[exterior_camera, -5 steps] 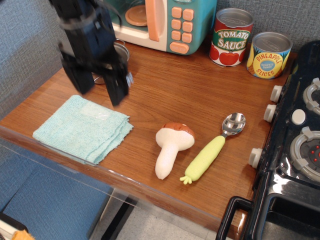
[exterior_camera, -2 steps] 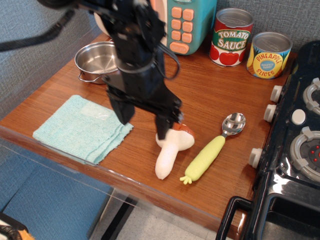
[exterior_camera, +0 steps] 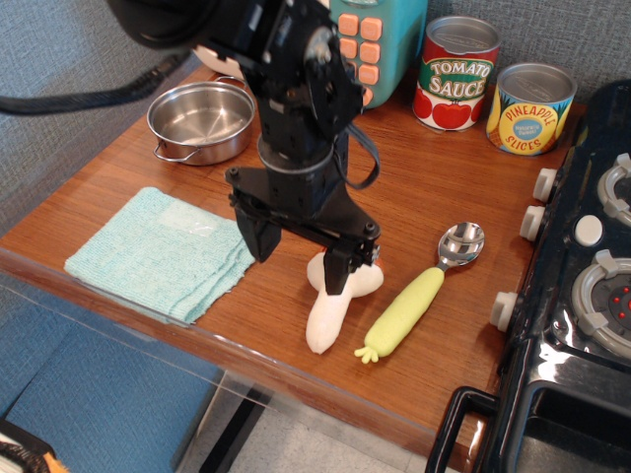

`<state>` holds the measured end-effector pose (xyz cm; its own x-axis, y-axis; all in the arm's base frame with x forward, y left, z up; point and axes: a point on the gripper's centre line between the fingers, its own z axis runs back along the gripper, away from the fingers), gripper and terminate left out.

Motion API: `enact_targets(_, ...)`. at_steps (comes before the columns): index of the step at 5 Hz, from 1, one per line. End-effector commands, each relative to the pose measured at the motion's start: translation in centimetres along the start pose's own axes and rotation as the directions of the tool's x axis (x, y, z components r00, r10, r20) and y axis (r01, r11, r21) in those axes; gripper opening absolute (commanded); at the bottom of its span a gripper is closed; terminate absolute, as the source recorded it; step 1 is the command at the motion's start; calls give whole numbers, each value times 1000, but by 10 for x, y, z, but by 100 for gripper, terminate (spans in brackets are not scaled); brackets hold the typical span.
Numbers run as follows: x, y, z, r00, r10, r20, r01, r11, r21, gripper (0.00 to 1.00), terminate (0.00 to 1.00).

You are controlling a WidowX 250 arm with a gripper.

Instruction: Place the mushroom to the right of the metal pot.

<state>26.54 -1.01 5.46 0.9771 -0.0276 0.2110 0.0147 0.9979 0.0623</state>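
Note:
My gripper grabs the mushroom by its cap end (exterior_camera: 366,280) next to place it beside the metal pot (exterior_camera: 201,120).
The plush mushroom (exterior_camera: 328,313) lies on the wooden counter near the front edge, cream stem pointing toward me, its reddish-brown cap mostly hidden behind my gripper. My gripper (exterior_camera: 299,255) is open, fingers pointing down, and hangs over the cap end; the right finger (exterior_camera: 338,271) overlaps the cap, the left finger (exterior_camera: 258,238) stands apart to its left. The metal pot (exterior_camera: 201,120) sits empty at the back left of the counter, well behind and left of the mushroom.
A folded teal cloth (exterior_camera: 163,251) lies at the front left. A metal spoon with a yellow-green handle (exterior_camera: 414,301) lies just right of the mushroom. A toy microwave (exterior_camera: 363,39) and two tin cans (exterior_camera: 455,71) stand at the back. A black stove (exterior_camera: 582,296) borders the right.
My gripper has swung from the back left, by the pot, across the counter and down to the mushroom's cap. The pot is now uncovered. The mushroom has not moved.

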Motion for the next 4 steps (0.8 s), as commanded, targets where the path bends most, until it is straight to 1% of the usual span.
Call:
enact_targets(1,17,-9,2,998,31,47,-31,1000,-2,100,0)
enact_targets(2,20,-15,-4,998,36,44,-36,999,4,100,0)
enact_targets(4,32,-21,-16,998,56,34,-56,998,-11,100,0)
